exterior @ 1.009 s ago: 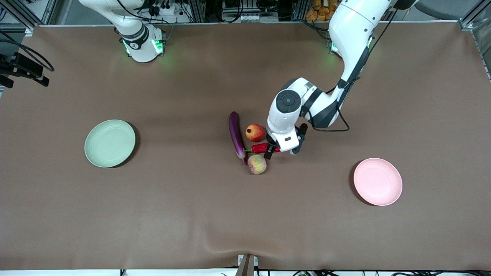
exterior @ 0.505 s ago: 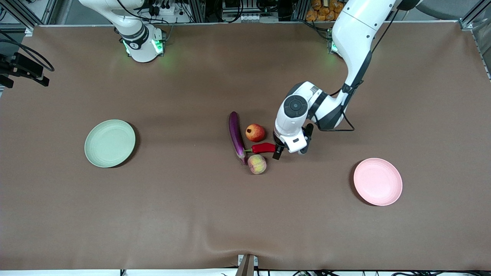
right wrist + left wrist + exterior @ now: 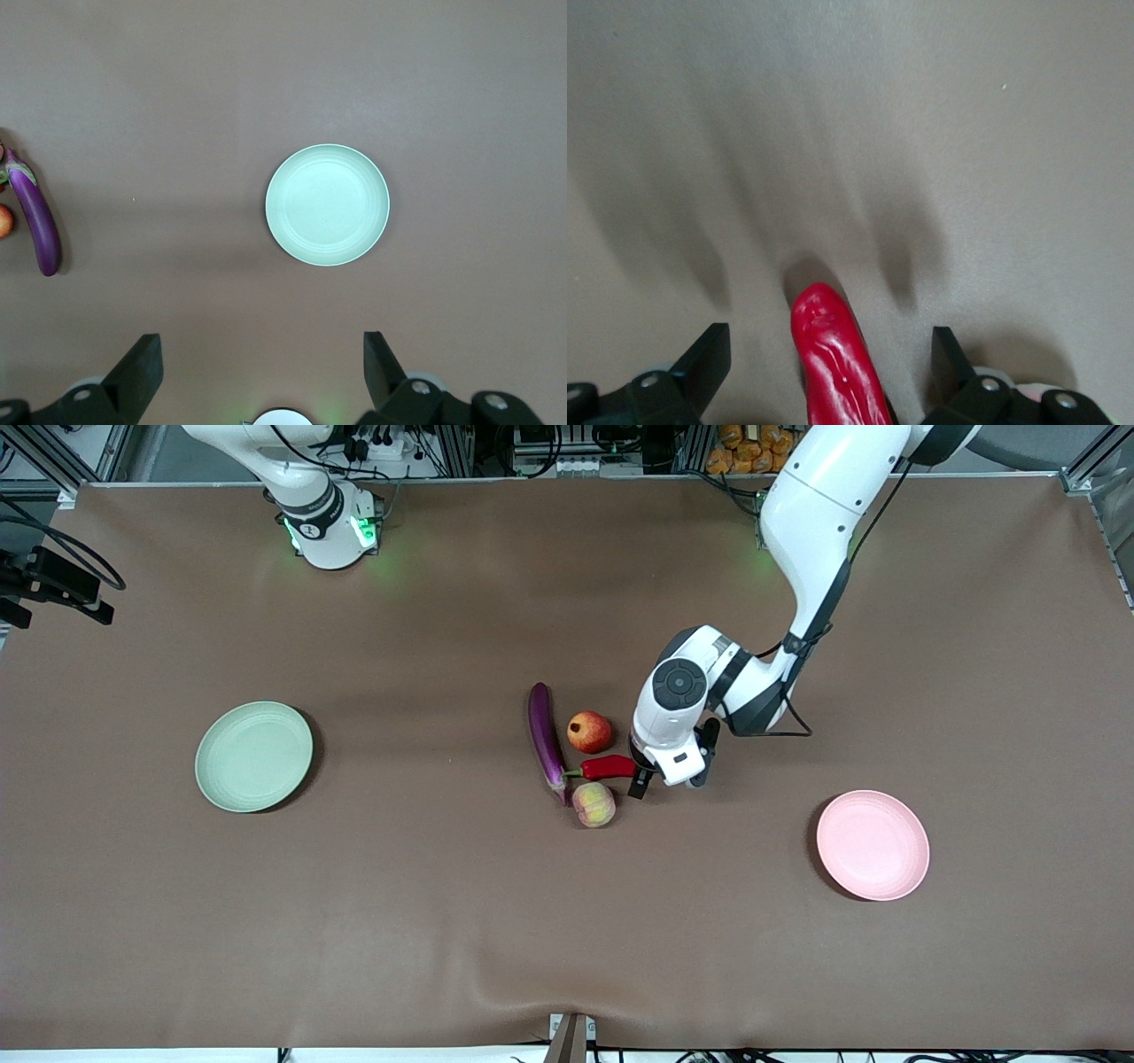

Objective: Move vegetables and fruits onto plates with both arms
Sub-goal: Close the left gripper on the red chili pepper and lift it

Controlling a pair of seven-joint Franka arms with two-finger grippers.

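My left gripper is about to grip the red chili pepper by its stemless tip end point(image 3: 627, 766), so that it can bring a vegetable to the pink plate point(image 3: 873, 845).
The red chili pepper point(image 3: 609, 766) lies mid-table between the pomegranate point(image 3: 589, 732) and the peach point(image 3: 594, 804), its stem by the purple eggplant point(image 3: 547, 742). My left gripper point(image 3: 640, 772) is low over the chili's tip and open. In the left wrist view the chili point(image 3: 833, 363) lies between the spread fingers point(image 3: 709, 359) of the left gripper point(image 3: 830, 372), untouched. My right gripper point(image 3: 263, 372) is open and empty, held high near its base. The green plate point(image 3: 253, 756) and pink plate point(image 3: 873, 845) are empty.
The right wrist view shows the green plate point(image 3: 327, 204) and the eggplant point(image 3: 35, 226) from above. The brown cloth point(image 3: 443, 921) covers the table. The right arm's base point(image 3: 328, 531) stands at the table's edge farthest from the front camera.
My left gripper has shifted a little toward the left arm's end of the table, so more of the chili shows. The chili and the other produce have not moved.
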